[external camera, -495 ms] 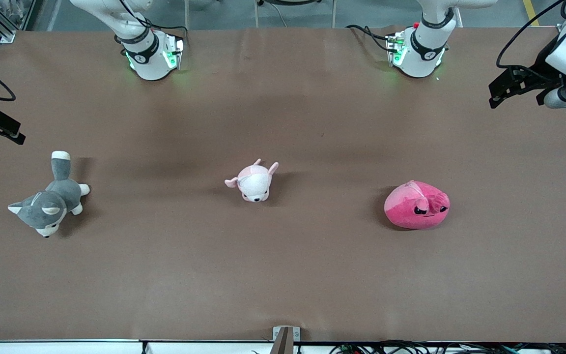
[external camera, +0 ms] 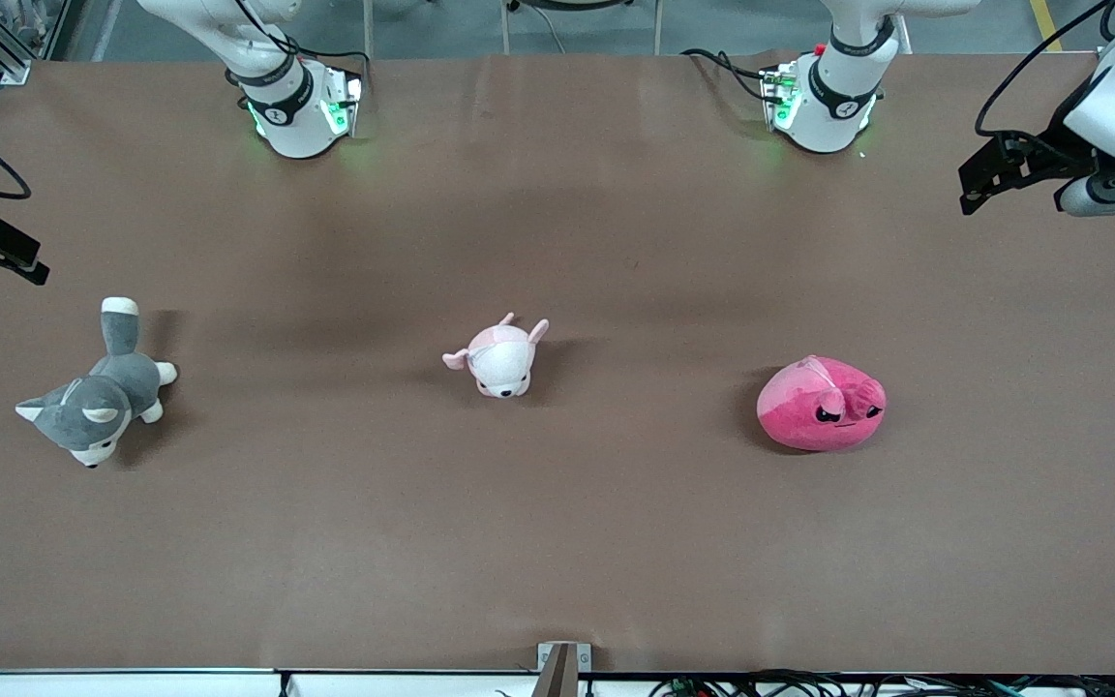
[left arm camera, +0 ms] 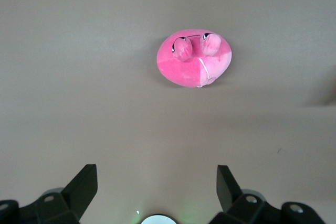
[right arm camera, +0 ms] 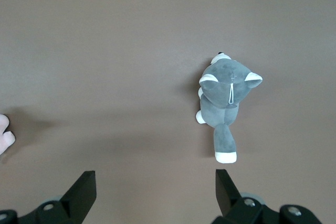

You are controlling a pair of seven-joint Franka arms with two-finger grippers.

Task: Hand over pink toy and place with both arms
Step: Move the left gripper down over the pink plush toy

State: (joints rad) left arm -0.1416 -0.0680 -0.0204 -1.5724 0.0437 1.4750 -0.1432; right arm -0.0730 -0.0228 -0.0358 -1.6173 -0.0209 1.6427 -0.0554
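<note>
The robot's left gripper needs to hand the toy over, so it should next grab a rounded nub (external camera: 858,396) beside its eye on the pink toy (external camera: 821,404).
The pink toy (external camera: 821,404) is a round hot-pink plush with black angry eyes. It lies on the brown table toward the left arm's end. It also shows in the left wrist view (left arm camera: 194,59), well clear of the fingers. My left gripper (external camera: 981,182) hangs in the air over the table's edge at the left arm's end, open and empty (left arm camera: 156,171). My right gripper (external camera: 20,259) hangs over the right arm's end of the table, open and empty (right arm camera: 155,176).
A pale pink-and-white plush animal (external camera: 499,356) lies mid-table; its edge shows in the right wrist view (right arm camera: 4,139). A grey-and-white plush dog (external camera: 98,392) lies toward the right arm's end, also in the right wrist view (right arm camera: 227,98). Both arm bases (external camera: 298,111) stand along the table's edge farthest from the front camera.
My left gripper has moved slightly to the left. The toys and the right arm have not moved.
</note>
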